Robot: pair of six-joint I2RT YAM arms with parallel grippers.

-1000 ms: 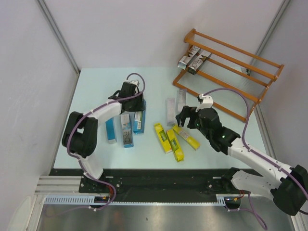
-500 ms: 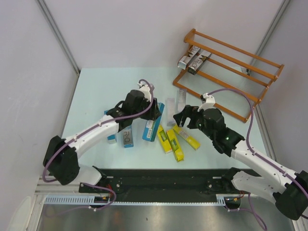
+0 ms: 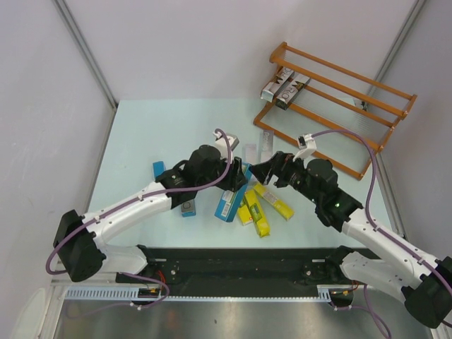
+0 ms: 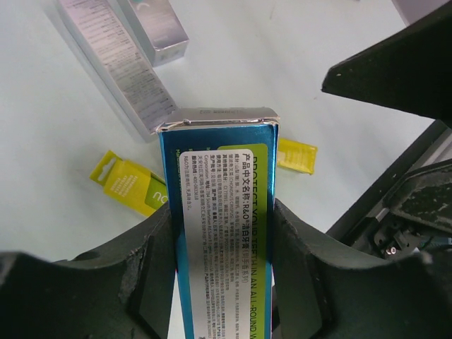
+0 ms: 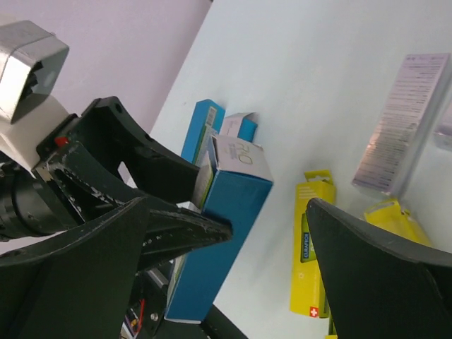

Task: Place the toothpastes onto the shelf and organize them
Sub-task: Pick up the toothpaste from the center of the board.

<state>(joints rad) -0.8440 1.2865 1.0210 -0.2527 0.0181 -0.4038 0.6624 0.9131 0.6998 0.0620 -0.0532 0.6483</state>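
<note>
I will next use my right gripper to grab the blue toothpaste carton (image 3: 228,200) by its white printed end, and then I will bring the carton to the shelf.
My left gripper (image 3: 230,182) is shut on a blue toothpaste carton (image 3: 228,200) (image 4: 222,212), its fingers (image 4: 141,275) pressing on both long sides. It holds the carton above the table's middle, over the yellow cartons (image 3: 258,210). My right gripper (image 3: 266,171) (image 5: 229,212) stands wide open just right of that carton (image 5: 240,183), with nothing between its fingers. The orange-brown shelf (image 3: 353,81) stands at the back right. Two silver cartons (image 3: 284,87) lie on its upper tier. Two more silver cartons (image 3: 264,143) lie on the table near the shelf.
Two other blue cartons (image 3: 158,169) (image 3: 188,207) lie on the table to the left, partly under my left arm. The black base rail (image 3: 240,265) runs along the near edge. Grey walls close in both sides.
My left arm has swung right across the table with the blue carton in its grip, up to the right gripper. The right gripper has shifted only slightly and stays open.
</note>
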